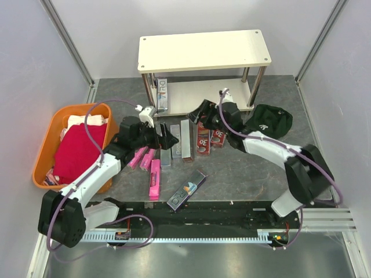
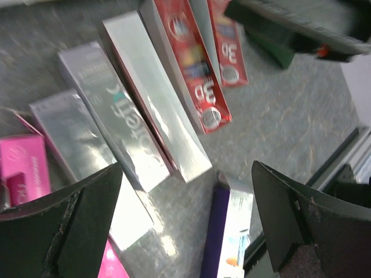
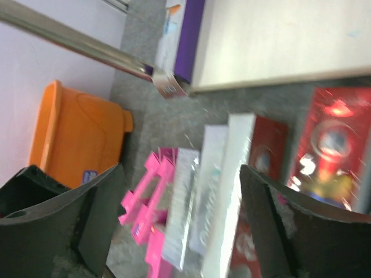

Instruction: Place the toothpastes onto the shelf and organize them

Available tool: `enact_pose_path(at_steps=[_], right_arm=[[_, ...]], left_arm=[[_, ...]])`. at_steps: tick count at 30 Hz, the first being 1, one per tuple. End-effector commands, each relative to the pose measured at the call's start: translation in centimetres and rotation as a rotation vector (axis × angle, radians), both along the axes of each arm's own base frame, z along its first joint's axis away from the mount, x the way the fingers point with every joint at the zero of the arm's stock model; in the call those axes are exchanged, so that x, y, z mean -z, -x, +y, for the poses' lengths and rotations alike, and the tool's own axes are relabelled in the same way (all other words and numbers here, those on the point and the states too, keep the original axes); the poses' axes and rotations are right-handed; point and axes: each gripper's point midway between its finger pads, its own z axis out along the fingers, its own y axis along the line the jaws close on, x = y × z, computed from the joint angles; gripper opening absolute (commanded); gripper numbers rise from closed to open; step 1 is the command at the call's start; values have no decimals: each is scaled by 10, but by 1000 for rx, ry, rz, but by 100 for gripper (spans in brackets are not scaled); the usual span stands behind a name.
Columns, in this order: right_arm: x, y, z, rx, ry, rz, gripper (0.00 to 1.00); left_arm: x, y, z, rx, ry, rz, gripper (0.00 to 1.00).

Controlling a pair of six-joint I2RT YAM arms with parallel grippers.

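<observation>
My left gripper next grabs across the navy toothpaste's shelf-facing end; my right gripper shelves it by its free middle.
The shelf (image 1: 204,50) stands at the back, and one navy/white toothpaste (image 1: 162,95) lies on its lower board. The other toothpastes lie on the table in front of it: three pink (image 1: 154,179), silver-grey ones (image 1: 185,139), red "3D" ones (image 1: 203,141), and a navy one (image 1: 186,190) nearer the front. My left gripper (image 1: 168,138) is open and empty over the silver boxes (image 2: 110,110), with the navy box (image 2: 229,231) below its jaws. My right gripper (image 1: 200,113) is open and empty by the shelf's lower board (image 3: 278,40), above the silver boxes (image 3: 208,191) and red "3D" boxes.
An orange basket (image 1: 47,139) with a red cloth (image 1: 78,152) stands at the left, and it also shows in the right wrist view (image 3: 75,139). A black cloth object (image 1: 268,120) lies right of the shelf. A chrome shelf leg (image 3: 75,39) is close to my right gripper.
</observation>
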Motion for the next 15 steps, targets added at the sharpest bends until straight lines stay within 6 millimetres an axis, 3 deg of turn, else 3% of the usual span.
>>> enact_pose_path(at_steps=[1,3,5,6,7,8,15], right_arm=[[-5,35,-40,32,114,-28,91],[-10,48,-55,52,140,-30,96],[2,59,-69,72,186,-7,98],[-8,65,-74,78,177,-33,98],[0,70,-80,89,192,-23,98],[-5,74,-86,102,189,-34,98],[10,85,-99,122,226,2,98]], left_arm=[[12,13,-5,-7,-51,-5,100],[22,17,-10,1,-82,7,100],[35,27,-24,44,-115,31,100],[40,27,-25,37,-137,36,100],[47,32,-32,60,-154,48,100],[55,33,-35,65,-174,65,100],[81,44,-49,110,-277,98,100]])
